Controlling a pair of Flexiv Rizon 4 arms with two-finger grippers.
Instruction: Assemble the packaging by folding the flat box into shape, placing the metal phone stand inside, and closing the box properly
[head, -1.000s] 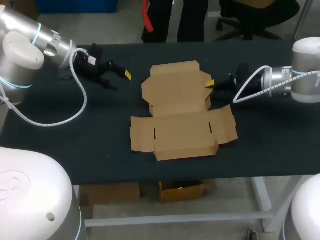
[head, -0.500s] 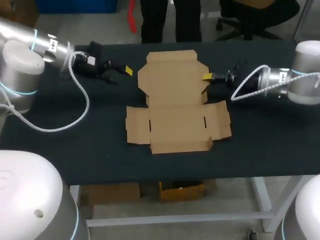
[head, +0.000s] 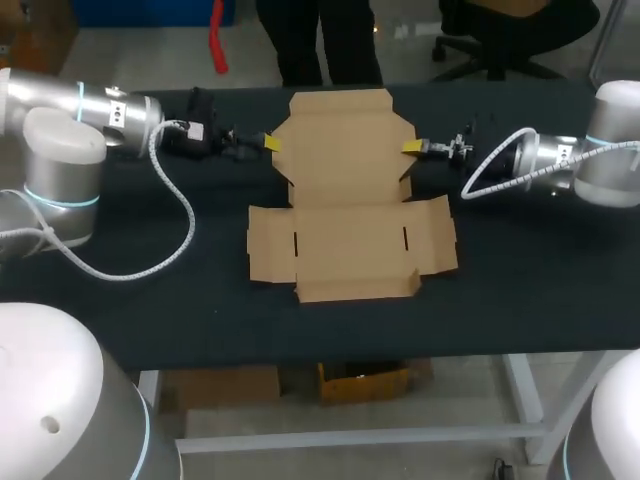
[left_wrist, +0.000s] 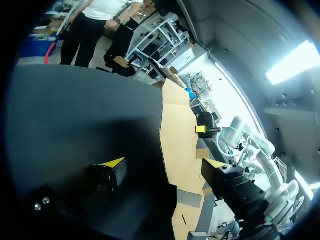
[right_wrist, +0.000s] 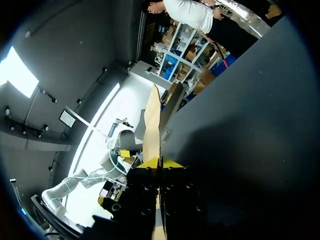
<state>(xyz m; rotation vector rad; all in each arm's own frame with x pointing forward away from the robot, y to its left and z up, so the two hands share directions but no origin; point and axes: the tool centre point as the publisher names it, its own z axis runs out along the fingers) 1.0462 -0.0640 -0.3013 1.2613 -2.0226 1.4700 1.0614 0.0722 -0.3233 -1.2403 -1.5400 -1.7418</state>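
Observation:
I need to grab the box (head: 350, 200) next with my left gripper by the lid's thin side edge (head: 279, 143), because the lid panel is far wider than my fingers open.
The flat brown cardboard box (head: 350, 200) lies unfolded on the black table, its lid panel toward the far edge. My right gripper (head: 412, 147) is shut on the lid's right side flap. In the right wrist view the cardboard (right_wrist: 151, 125) runs edge-on between the closed yellow tips of the right gripper (right_wrist: 160, 162). My left gripper (head: 264, 142) stands open at the lid's left edge. In the left wrist view the box edge (left_wrist: 177, 135) lies between the spread fingers of the left gripper (left_wrist: 164, 165), touching neither. No phone stand shows in any view.
The lid panel reaches close to the far edge of the table (head: 150, 300). A white cable (head: 170, 210) loops from my left arm onto the table surface, and another cable (head: 490, 175) hangs by my right wrist.
The box has slid toward the far edge and a little left, held by the right gripper. My left gripper has moved right, up to the lid's left edge.

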